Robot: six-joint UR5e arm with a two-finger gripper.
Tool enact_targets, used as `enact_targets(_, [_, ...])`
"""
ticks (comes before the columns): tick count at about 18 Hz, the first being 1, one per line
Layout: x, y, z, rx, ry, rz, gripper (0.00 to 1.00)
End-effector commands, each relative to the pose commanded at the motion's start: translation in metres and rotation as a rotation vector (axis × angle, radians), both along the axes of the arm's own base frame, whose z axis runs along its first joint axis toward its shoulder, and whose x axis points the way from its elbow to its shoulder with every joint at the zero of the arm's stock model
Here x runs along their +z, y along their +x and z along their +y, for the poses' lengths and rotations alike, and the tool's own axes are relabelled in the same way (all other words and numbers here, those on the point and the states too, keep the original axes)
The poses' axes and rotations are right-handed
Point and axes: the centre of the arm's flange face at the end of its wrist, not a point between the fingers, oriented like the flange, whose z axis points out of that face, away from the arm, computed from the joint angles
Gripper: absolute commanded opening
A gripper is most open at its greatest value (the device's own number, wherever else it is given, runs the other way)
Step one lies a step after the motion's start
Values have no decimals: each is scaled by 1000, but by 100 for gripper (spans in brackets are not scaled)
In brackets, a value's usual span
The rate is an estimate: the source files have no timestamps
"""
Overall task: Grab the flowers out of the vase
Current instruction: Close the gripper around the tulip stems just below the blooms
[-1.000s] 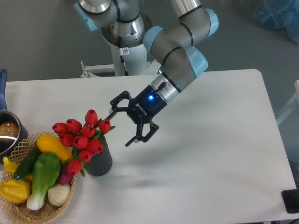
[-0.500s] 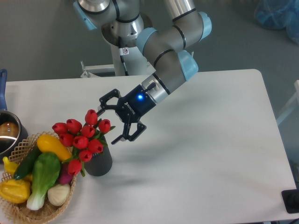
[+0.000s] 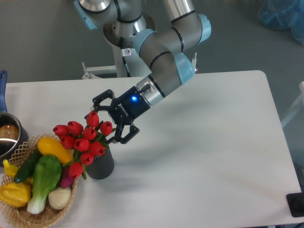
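Observation:
The gripper will next lift the flowers [image 3: 81, 138] from the dark grey vase [image 3: 100, 166], so it should grab the flowers by their stems, just below the red tulip blooms.
A bunch of red tulip flowers [image 3: 81, 138] with green leaves stands in a small dark grey ribbed vase [image 3: 100, 166] at the table's left front. My gripper [image 3: 105, 124] is open, its black fingers spread on either side of the bunch's upper right buds. One fingertip is by the topmost bud, the other just right of the lower buds. I cannot tell whether the fingers touch the flowers.
A wicker basket [image 3: 19, 217] of vegetables sits right against the vase on its left. A metal pot [image 3: 8, 137] with a blue handle is at the left edge. The arm [image 3: 161, 57] reaches in from the back centre over the white table [image 3: 213, 156].
The gripper has moved left and slightly up toward the flowers, staying open, until its fingers flank the bunch's upper right buds. Flowers and vase have not moved.

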Motion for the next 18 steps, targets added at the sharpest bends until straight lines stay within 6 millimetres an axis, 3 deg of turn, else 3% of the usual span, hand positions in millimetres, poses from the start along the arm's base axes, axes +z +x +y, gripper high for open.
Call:
enact_targets(3, [-2,2,3,-6,-6,-6,76])
enact_targets(5, [-2,2,3,-5,-9,-8,52])
enact_targets(10, [-1,2,4,1,-18,-20,15])
enact_targets(18, [17,-10,8,25,-26,-23,3])
